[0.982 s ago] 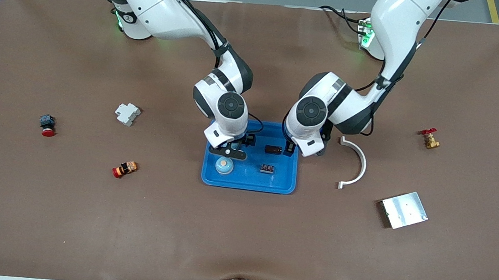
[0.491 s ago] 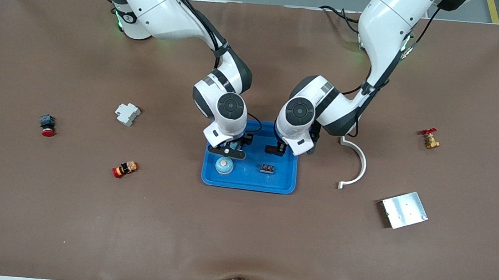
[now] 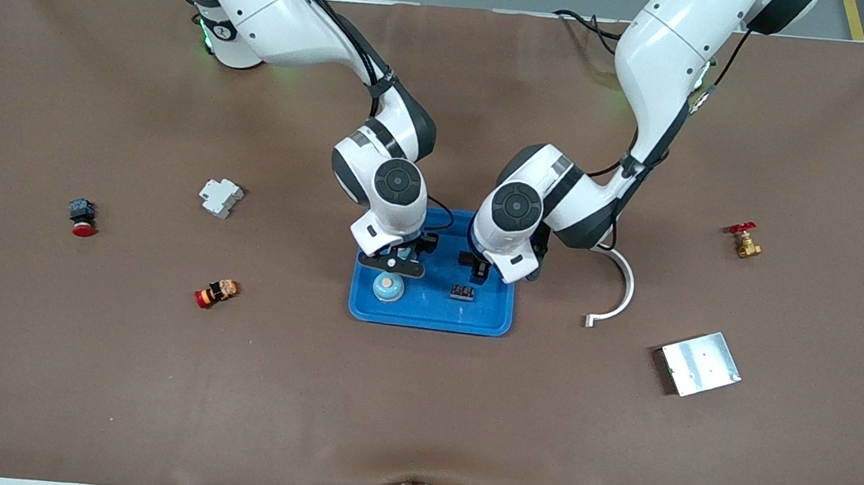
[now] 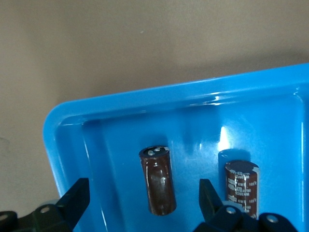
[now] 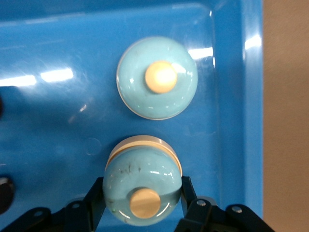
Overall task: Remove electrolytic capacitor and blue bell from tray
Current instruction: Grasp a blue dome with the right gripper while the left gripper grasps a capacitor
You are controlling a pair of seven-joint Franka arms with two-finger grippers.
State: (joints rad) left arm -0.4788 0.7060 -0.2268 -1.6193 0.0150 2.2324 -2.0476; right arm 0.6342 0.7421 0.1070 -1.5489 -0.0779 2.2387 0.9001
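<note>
My left fingers must go lower before closing: they are above the brown capacitor in the tray and would miss it now.
A blue tray lies mid-table. My right gripper is shut on a pale blue bell with a tan button and holds it low over the tray. A second, matching bell sits in the tray. My left gripper is open over the tray. A brown capacitor lies in the tray between its fingers, untouched. A second capacitor lies beside it. One capacitor shows in the front view below the left gripper.
A white curved piece, a metal plate and a red-handled brass valve lie toward the left arm's end. A white breaker, a red push button and an orange-red part lie toward the right arm's end.
My left gripper has moved from the tray's edge inward over the tray, its fingers now either side of a capacitor. The right gripper with its bell has barely moved.
</note>
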